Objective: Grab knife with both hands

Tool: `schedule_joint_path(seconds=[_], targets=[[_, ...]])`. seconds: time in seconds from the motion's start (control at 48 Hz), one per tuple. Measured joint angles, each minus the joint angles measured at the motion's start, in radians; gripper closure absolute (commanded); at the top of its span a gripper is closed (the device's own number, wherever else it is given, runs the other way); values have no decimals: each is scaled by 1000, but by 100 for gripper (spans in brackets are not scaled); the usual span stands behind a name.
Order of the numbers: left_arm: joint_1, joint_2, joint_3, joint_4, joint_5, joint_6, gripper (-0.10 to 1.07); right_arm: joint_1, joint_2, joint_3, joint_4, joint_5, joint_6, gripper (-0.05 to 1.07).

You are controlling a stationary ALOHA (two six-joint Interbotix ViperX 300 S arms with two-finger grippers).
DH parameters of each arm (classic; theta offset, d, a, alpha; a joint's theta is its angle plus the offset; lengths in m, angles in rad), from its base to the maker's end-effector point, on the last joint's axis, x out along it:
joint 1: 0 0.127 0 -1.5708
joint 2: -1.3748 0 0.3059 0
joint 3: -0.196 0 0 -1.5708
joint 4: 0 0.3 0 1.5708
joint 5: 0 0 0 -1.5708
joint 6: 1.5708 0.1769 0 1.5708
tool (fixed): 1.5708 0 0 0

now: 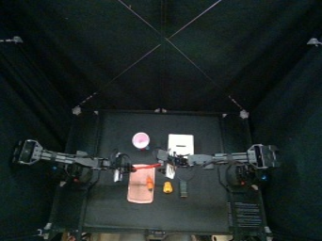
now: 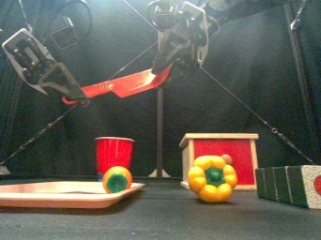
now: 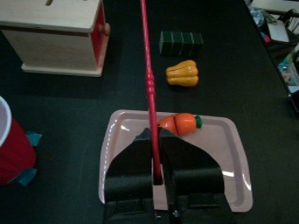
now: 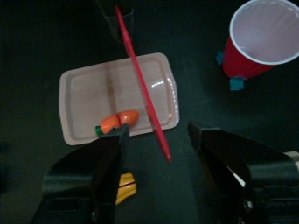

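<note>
The thin red knife needs to be held with both hands. My right gripper will next grab the knife by its pointed blade end point(image 4: 166, 152).
The thin red-orange knife point(image 2: 126, 86) hangs slanted in the air above the table, between the two arms. My left gripper point(image 2: 73, 94) is shut on its lower end. In the left wrist view the knife point(image 3: 149, 70) runs straight out from between the shut jaws point(image 3: 155, 149). My right gripper point(image 2: 172, 64) is at the knife's upper end. In the right wrist view its jaws point(image 4: 158, 138) stand wide apart with the knife's end point(image 4: 146, 83) between them, not pinched. In the top view the knife point(image 1: 145, 167) lies between the left gripper point(image 1: 126, 167) and the right gripper point(image 1: 168, 165).
Below the knife lies the salmon-pink board point(image 1: 141, 193) with a small orange-and-green vegetable point(image 3: 181, 123) on it. A red cup point(image 2: 113, 150), a wooden box with a red front point(image 2: 220, 155), a yellow pepper point(image 2: 213, 178) and a dark green block point(image 2: 295, 183) stand around it.
</note>
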Motion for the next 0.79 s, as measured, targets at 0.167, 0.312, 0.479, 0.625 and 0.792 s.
schedule_joint_path(seconds=[0.167,0.312,0.479,0.625,0.792], targets=[[0,0,0,2,0,0,70,-2,-2,0,3,0,2,35],[0,0,0,2,0,0,70,-2,0,0,3,0,0,44],[0,0,0,2,-2,5,70,-2,0,-2,9,0,-2,56],[5,0,0,3,-2,5,70,5,0,-2,2,0,-9,68],[6,2,3,35,-8,6,70,6,0,43,-23,-31,-9,77]])
